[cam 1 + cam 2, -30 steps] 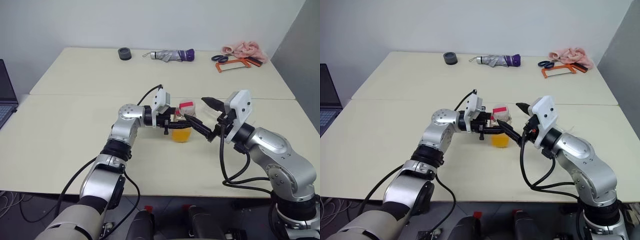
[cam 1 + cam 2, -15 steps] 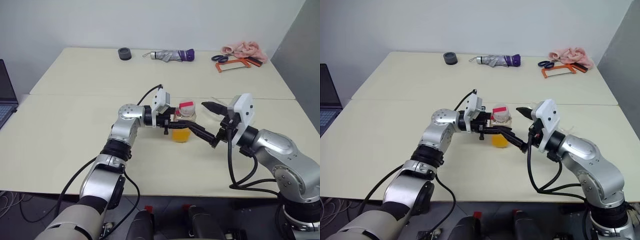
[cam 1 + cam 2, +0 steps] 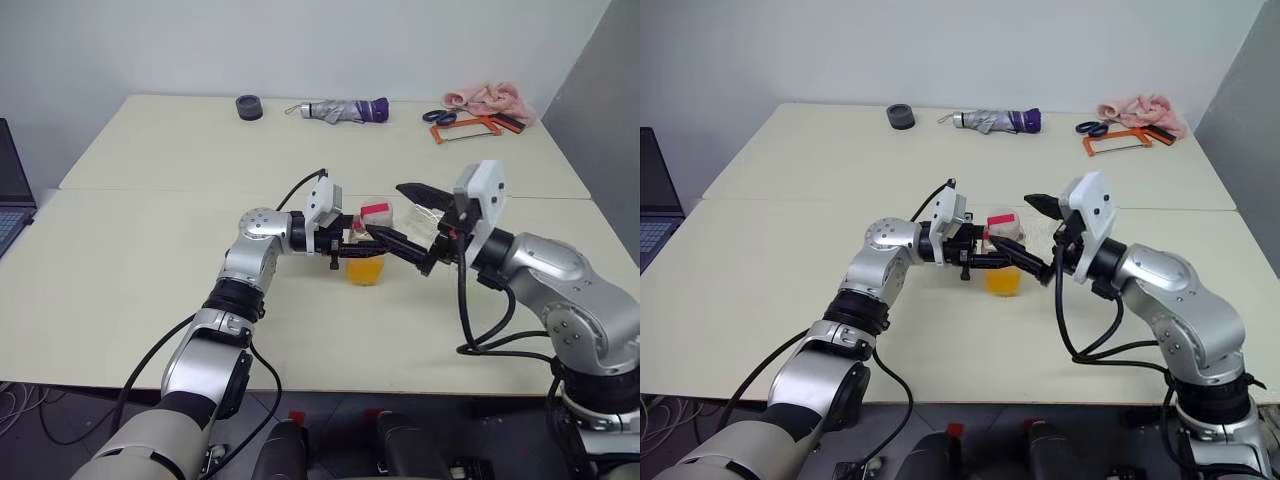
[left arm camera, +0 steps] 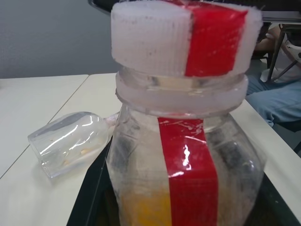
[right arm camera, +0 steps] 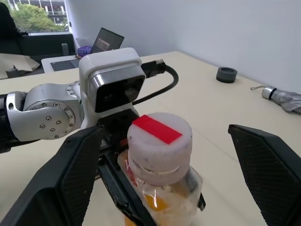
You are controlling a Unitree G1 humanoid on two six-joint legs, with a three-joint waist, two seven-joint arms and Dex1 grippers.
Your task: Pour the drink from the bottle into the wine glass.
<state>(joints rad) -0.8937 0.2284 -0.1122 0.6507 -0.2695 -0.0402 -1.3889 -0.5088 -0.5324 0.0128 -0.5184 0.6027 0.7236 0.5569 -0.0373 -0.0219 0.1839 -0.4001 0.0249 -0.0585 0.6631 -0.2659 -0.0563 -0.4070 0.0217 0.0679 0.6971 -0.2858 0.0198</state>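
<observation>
The fingers of my right gripper are beside the white cap [image 5: 160, 148], above the bottle's neck in the right wrist view, so the gripper should close on the cap now.
The bottle [image 3: 365, 258] stands at the table's centre, clear, with a red stripe down its side and the orange drink [image 3: 363, 270] in its lower part. Its white cap [image 5: 160, 141] has a red strip across the top. My left gripper [image 3: 352, 251] is shut on the bottle's body from the left. My right gripper [image 3: 386, 210] is open, one finger on each side of the cap and clear of it. The wine glass [image 4: 70, 141] lies on its side on the table beyond the bottle, its stem hidden.
Along the far table edge lie a black tape roll [image 3: 249, 107], a folded umbrella [image 3: 345, 109], scissors with an orange saw [image 3: 465, 125] and a pink cloth [image 3: 490, 98]. A laptop [image 3: 10, 190] sits at the left. A seated person [image 4: 277, 89] is beyond the table.
My right gripper rose a little, and now brackets the cap. The left gripper and the bottle have kept still.
</observation>
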